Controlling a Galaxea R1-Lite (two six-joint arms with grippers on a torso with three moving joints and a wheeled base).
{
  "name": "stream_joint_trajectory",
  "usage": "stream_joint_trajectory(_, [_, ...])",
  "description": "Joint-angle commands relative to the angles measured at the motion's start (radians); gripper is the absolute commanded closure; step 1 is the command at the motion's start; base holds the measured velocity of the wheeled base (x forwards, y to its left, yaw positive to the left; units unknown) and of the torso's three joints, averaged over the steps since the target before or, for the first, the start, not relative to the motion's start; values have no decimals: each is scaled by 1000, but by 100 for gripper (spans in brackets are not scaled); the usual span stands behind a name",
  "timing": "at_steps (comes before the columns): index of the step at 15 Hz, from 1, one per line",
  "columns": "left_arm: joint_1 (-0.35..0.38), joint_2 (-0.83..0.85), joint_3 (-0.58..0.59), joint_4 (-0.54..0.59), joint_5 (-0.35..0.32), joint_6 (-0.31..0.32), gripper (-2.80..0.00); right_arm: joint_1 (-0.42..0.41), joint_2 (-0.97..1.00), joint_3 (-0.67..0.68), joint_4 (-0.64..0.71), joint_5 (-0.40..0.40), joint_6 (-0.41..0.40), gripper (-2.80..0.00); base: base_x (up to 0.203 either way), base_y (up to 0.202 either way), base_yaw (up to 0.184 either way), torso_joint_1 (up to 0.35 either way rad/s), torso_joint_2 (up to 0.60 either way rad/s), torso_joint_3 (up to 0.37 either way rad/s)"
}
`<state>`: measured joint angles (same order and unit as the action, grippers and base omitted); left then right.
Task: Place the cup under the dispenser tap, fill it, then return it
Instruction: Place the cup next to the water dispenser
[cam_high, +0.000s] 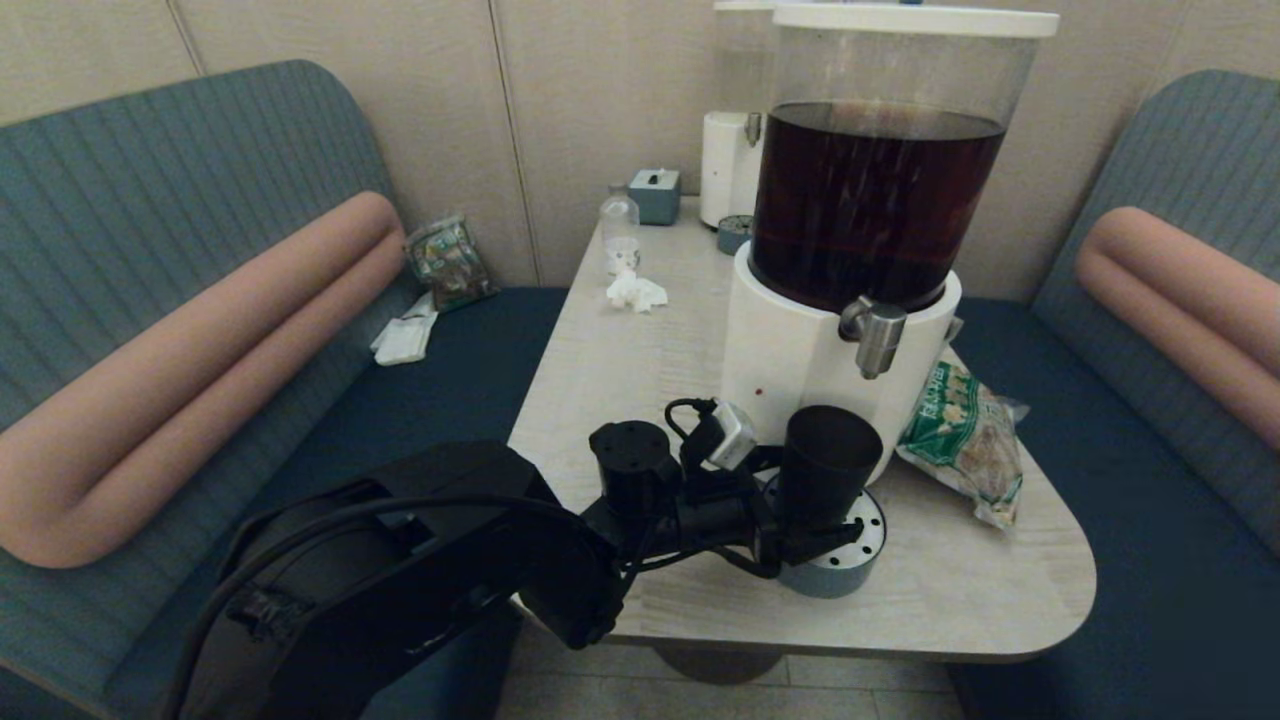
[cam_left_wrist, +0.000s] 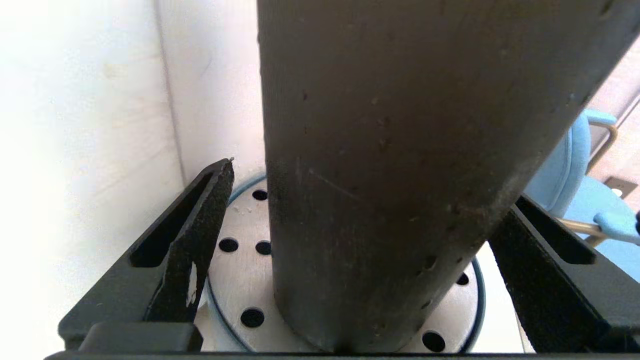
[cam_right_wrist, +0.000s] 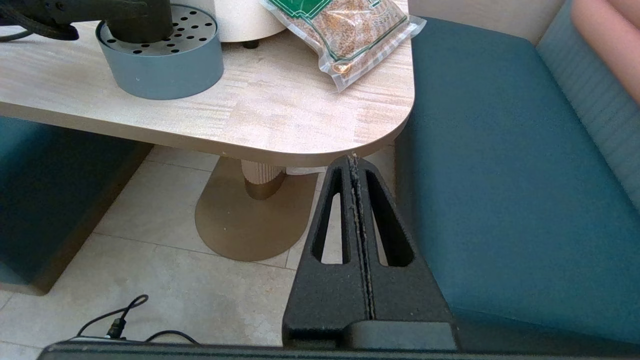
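Note:
The drink needs to come back from the drip tray (cam_high: 868, 530), so my left gripper should next grab the dark smoky cup by its lower side (cam_high: 818, 498).
The dark smoky cup (cam_high: 830, 460) stands upright on the round perforated drip tray (cam_high: 868, 530), close against the white base of the dispenser with the brown tank (cam_high: 875, 200). The silver tap (cam_high: 873, 338) is above the cup's rim, a little to its right. My left gripper (cam_high: 812, 540) is open around the lower part of the cup (cam_left_wrist: 390, 150); a gap shows between one finger (cam_left_wrist: 200, 240) and the cup wall. The right gripper (cam_right_wrist: 354, 161) is shut on nothing, low beside the table's near right corner.
A green snack bag (cam_high: 965, 430) lies right of the dispenser. Farther back are a white dispenser with a clear tank (cam_high: 735, 150), a small bottle (cam_high: 620, 230), a crumpled tissue (cam_high: 635, 290) and a tissue box (cam_high: 655, 195). Benches flank the table (cam_high: 950, 600).

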<state>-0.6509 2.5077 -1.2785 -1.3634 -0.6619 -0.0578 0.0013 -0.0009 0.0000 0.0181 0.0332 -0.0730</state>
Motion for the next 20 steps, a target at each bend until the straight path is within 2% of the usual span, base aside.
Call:
stream_joint_trajectory(1, [0, 13, -20, -10, 1, -1, -280, 0, -1, 0, 0, 1, -1, 0, 0, 0, 0, 0, 0, 0])
stream_joint_trajectory(11, [0, 36, -42, -10, 27, -17, -280, 0, -1, 2, 0, 1, -1, 0, 0, 0, 0, 0, 0, 0])
stream_joint_trajectory(12, [-1, 36, -42, -10, 27, -22, 0, 0, -1, 2, 0, 1, -1, 0, 0, 0, 0, 0, 0, 0])
stream_joint_trajectory(20, [-9, 34, -31, -24, 27, -28, 0, 0, -1, 1, 0, 1, -1, 0, 0, 0, 0, 0, 0, 0])
